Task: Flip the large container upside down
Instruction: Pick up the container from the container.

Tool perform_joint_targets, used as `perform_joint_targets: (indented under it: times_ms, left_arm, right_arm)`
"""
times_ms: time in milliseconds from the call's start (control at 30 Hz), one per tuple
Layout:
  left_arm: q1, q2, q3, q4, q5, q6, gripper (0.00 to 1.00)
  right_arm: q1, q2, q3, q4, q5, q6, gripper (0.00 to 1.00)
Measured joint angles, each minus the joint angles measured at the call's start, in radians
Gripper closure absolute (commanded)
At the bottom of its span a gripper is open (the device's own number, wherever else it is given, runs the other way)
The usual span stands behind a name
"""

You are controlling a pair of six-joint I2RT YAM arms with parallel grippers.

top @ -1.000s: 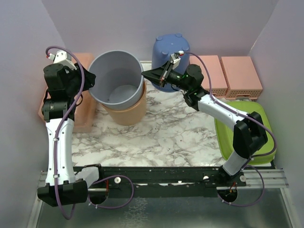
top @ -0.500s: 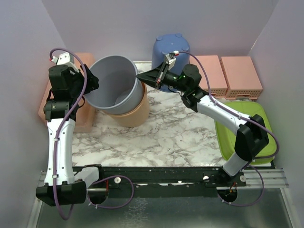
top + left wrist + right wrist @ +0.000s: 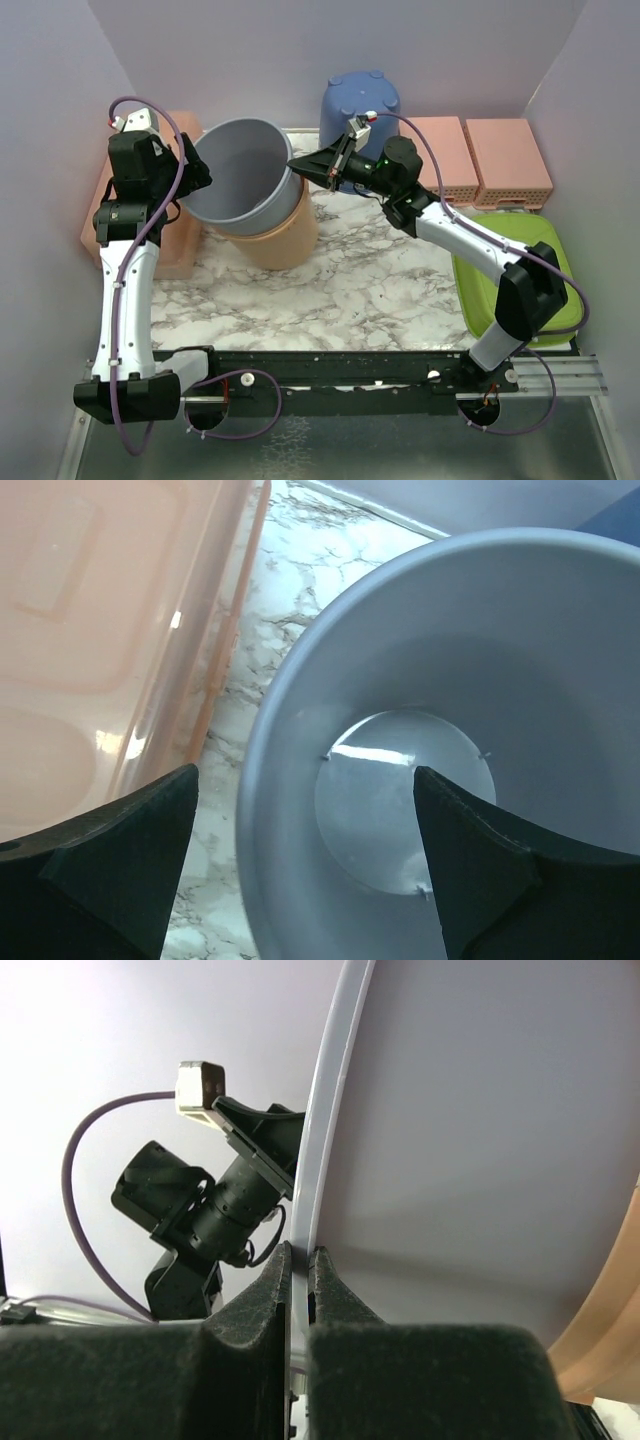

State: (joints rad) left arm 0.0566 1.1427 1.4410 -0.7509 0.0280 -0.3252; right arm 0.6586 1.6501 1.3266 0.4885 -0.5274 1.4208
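Observation:
The grey bucket needs to be lifted from the peach bucket (image 3: 280, 235) and turned upside down, so my left gripper will next grab the grey bucket's rim opposite my right gripper.
The large container (image 3: 240, 170) is a grey bucket, mouth up and tilted, nested in a peach bucket (image 3: 280, 235). My right gripper (image 3: 297, 163) is shut on its right rim; in the right wrist view the two pads (image 3: 275, 1280) pinch the thin rim (image 3: 335, 1110) at the gripper (image 3: 300, 1252). My left gripper (image 3: 195, 170) is open at the bucket's left side. In the left wrist view it (image 3: 304, 780) straddles the left rim without touching, one finger outside and one over the grey bucket's inside (image 3: 400, 780).
An upside-down blue bucket (image 3: 358, 105) stands at the back behind the right arm. A peach bin (image 3: 180, 235) lies at the left under the left arm. Two pink boxes (image 3: 445, 150) (image 3: 508, 160) and a green tray (image 3: 525, 265) fill the right side.
My left gripper has opened wide and let go of the left rim. The right gripper has shifted left with the rim, and the grey bucket now leans more in the peach one.

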Motion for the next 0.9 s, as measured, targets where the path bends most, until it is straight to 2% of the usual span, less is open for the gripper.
perform_joint_targets:
  times_ms: [133, 267, 500, 600, 633, 800, 900]
  left_arm:
    - [0.000, -0.002, 0.001, -0.013, -0.024, 0.015, 0.11]
    - [0.000, -0.002, 0.000, -0.024, -0.029, 0.025, 0.18]
    - [0.000, -0.011, -0.064, 0.016, 0.086, -0.008, 0.61]
    - [0.005, -0.011, -0.089, 0.042, 0.105, -0.026, 0.92]
    - [0.009, -0.011, -0.098, 0.054, 0.104, -0.028, 0.99]
    - [0.012, -0.015, -0.112, 0.085, 0.095, -0.059, 1.00]
    - [0.013, -0.023, -0.103, 0.091, 0.094, -0.061, 1.00]
  right_arm:
    - [-0.013, -0.008, -0.008, -0.012, 0.002, 0.001, 0.99]
    - [-0.019, -0.017, -0.020, -0.014, 0.003, 0.001, 0.99]
    - [-0.026, -0.039, -0.040, -0.019, 0.002, 0.004, 0.99]
    - [-0.031, -0.041, -0.040, -0.019, 0.002, 0.005, 0.99]
    - [-0.036, -0.043, -0.040, -0.019, 0.001, 0.004, 0.99]
    - [-0.041, -0.049, -0.037, -0.019, -0.019, -0.001, 0.99]
    - [-0.042, -0.050, -0.026, -0.024, -0.019, -0.008, 0.92]
